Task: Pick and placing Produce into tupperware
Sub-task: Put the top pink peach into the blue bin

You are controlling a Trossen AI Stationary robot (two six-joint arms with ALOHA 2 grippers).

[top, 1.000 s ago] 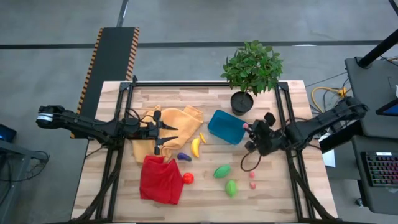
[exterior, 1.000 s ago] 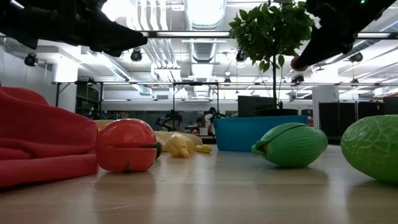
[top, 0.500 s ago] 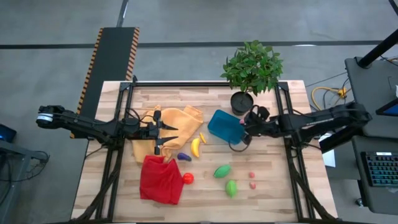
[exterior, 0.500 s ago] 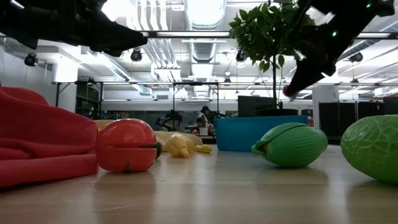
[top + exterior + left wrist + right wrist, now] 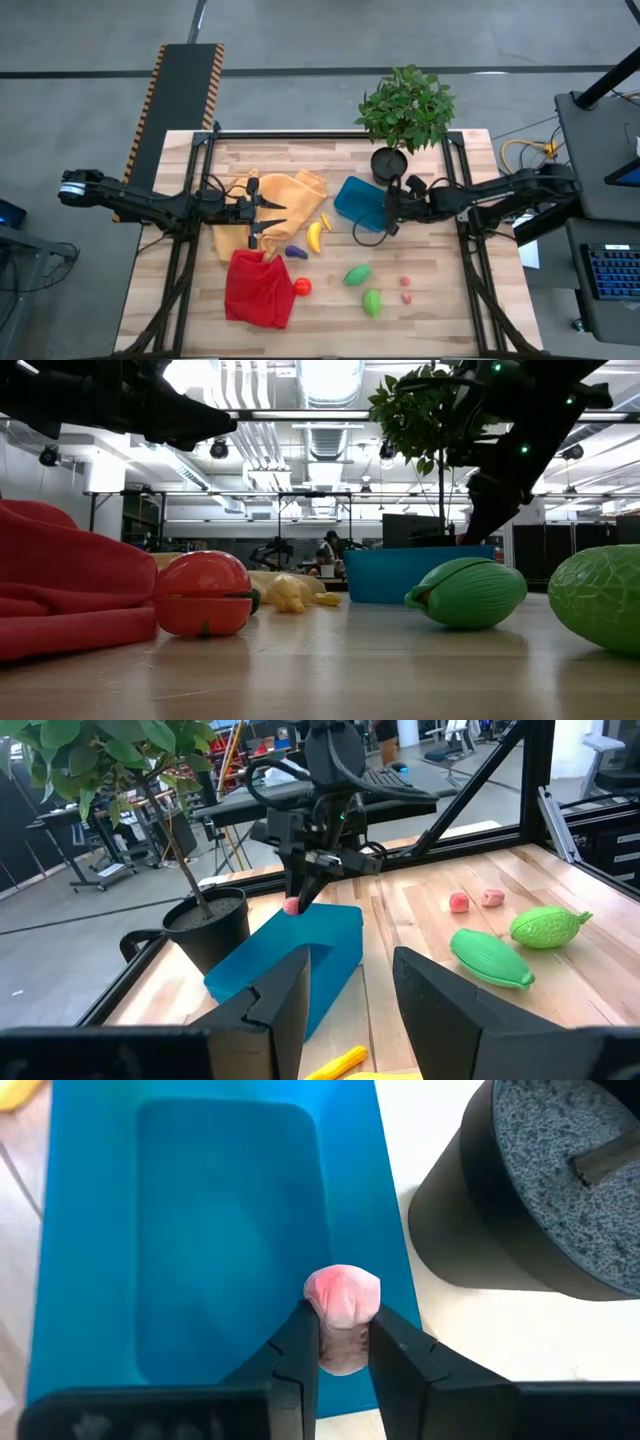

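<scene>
My right gripper opens now, since the pink piece (image 5: 342,1312) is over the bottom of the blue tupperware and would rest inside.
The blue-teal tupperware (image 5: 358,202) lies on the table beside the black plant pot (image 5: 389,163). My right gripper (image 5: 388,208) hangs over the tupperware's right end, shut on a tiny pink piece (image 5: 342,1312). The rest of the produce lies on the wood: a yellow banana (image 5: 315,236), a small thin yellow piece, a purple piece (image 5: 295,252), a red round one (image 5: 302,287), two green ovals (image 5: 357,274) (image 5: 372,301) and two tiny pink ones (image 5: 405,282) (image 5: 407,298). My left gripper (image 5: 272,214) stands open and level above the yellow-orange cloth (image 5: 285,195), holding nothing. My right gripper pinches the tiny pink piece by its two sides (image 5: 326,1335) between its fingertips (image 5: 300,1350). The fingers slant down from the table's right side. The piece sticks out past the fingertips and hangs clear above the tupperware's floor (image 5: 220,1230), close to its right wall.
The plant pot (image 5: 540,1190) stands close to the right gripper, its leafy plant (image 5: 405,105) spreading above it. A red cloth (image 5: 258,288) lies at the near left, next to the red round piece. Bare wood lies along the table's near edge and right side.
My right gripper has gone toward the table's left and far edges and sunk, tipping further downward. It has carried the pink piece from above the bare wood to just over the tupperware's right end. It stays shut on the piece.
</scene>
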